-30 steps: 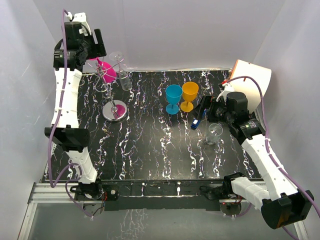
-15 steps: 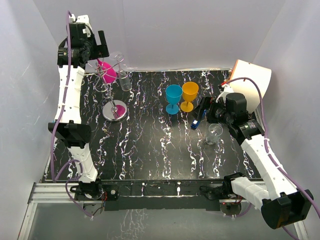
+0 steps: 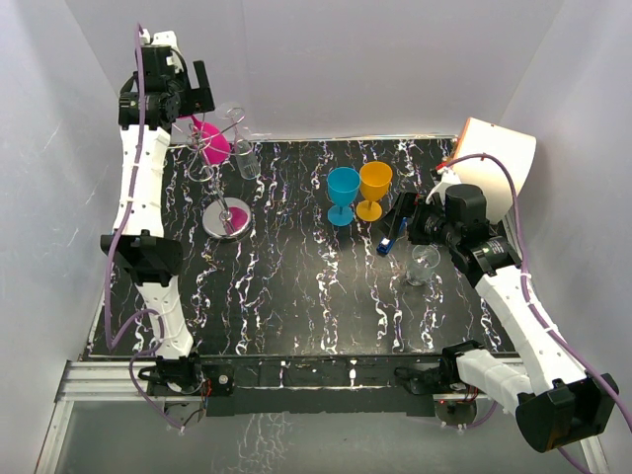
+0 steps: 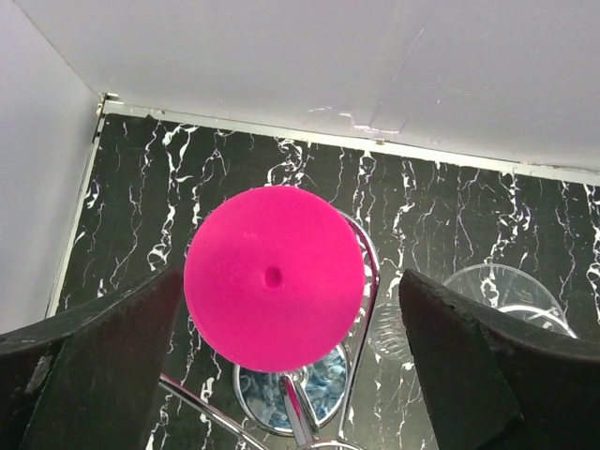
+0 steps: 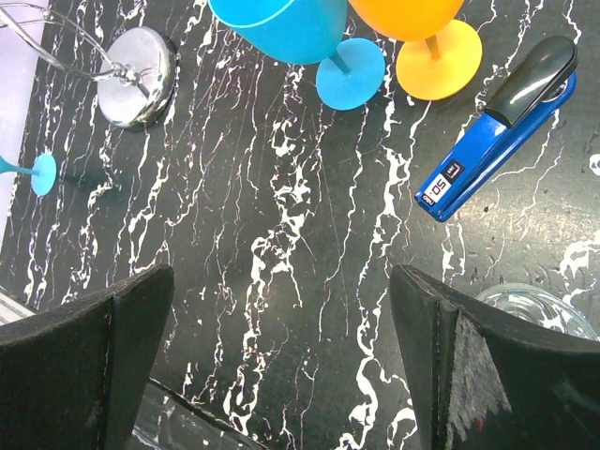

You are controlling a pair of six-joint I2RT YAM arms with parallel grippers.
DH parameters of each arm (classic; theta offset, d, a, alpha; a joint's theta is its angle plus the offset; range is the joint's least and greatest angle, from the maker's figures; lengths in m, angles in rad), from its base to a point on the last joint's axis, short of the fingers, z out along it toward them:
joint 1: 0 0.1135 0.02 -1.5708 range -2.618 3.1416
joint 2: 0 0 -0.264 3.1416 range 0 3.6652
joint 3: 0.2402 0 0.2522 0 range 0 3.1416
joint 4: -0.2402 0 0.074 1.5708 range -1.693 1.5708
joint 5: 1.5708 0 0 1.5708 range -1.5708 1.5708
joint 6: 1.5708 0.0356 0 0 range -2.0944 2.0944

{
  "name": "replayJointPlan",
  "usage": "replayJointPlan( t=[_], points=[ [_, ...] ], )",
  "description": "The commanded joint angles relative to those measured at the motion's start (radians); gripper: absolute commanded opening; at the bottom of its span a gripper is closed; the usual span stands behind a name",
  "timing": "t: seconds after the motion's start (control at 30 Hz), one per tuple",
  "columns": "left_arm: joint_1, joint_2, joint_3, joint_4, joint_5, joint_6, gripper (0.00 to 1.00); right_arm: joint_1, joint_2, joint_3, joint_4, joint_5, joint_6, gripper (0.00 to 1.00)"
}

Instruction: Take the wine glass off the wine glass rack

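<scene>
I need to grab the pink wine glass with my left gripper by its round foot (image 4: pixel 274 277), so its stem stays free to slide off the rack's hook.
The wine glass rack (image 3: pixel 227 219) stands at the far left, its shiny disc base on the table. A pink wine glass (image 3: pixel 210 143) hangs upside down from its hook arms, and a clear glass (image 3: pixel 246 158) hangs beside it. My left gripper (image 3: pixel 193 94) is open, high above the rack. In the left wrist view the pink glass's round foot (image 4: pixel 274 277) lies between my left gripper's (image 4: pixel 291 314) spread fingers, touching neither, with the rack base (image 4: pixel 291 398) below. My right gripper (image 3: pixel 407 212) is open and empty over the table (image 5: pixel 281 309).
A blue goblet (image 3: pixel 343 193) and an orange goblet (image 3: pixel 374 188) stand mid-table. A blue stapler (image 3: pixel 392 237) lies to their right. A clear glass (image 3: pixel 424 264) stands by the right gripper. An orange-and-white object (image 3: pixel 494 158) sits at the back right. White walls close in.
The left arm has shifted a little to the right over the rack. The right arm and the glasses have not moved.
</scene>
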Motion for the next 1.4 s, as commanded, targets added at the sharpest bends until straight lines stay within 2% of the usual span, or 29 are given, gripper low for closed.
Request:
replayJointPlan(
  t=[0.0,0.73,1.0,1.13,1.37],
  points=[
    [0.023,-0.008,0.035,0.010,0.001,-0.007,0.99,0.005,-0.007,-0.002,0.061,-0.005,-0.005,0.98],
    [0.055,0.033,0.021,0.009,0.149,-0.049,0.97,0.005,-0.008,-0.004,0.072,-0.007,0.006,0.98],
    [0.053,0.032,0.017,0.004,0.139,-0.042,0.96,0.006,0.000,-0.006,0.078,-0.012,0.008,0.98],
    [0.053,0.032,0.017,-0.003,0.126,-0.040,0.92,0.005,0.000,-0.005,0.078,-0.016,0.010,0.98],
    [0.054,0.016,0.015,-0.004,0.112,-0.041,0.80,0.006,0.003,-0.005,0.083,-0.020,0.014,0.98]
  ],
)
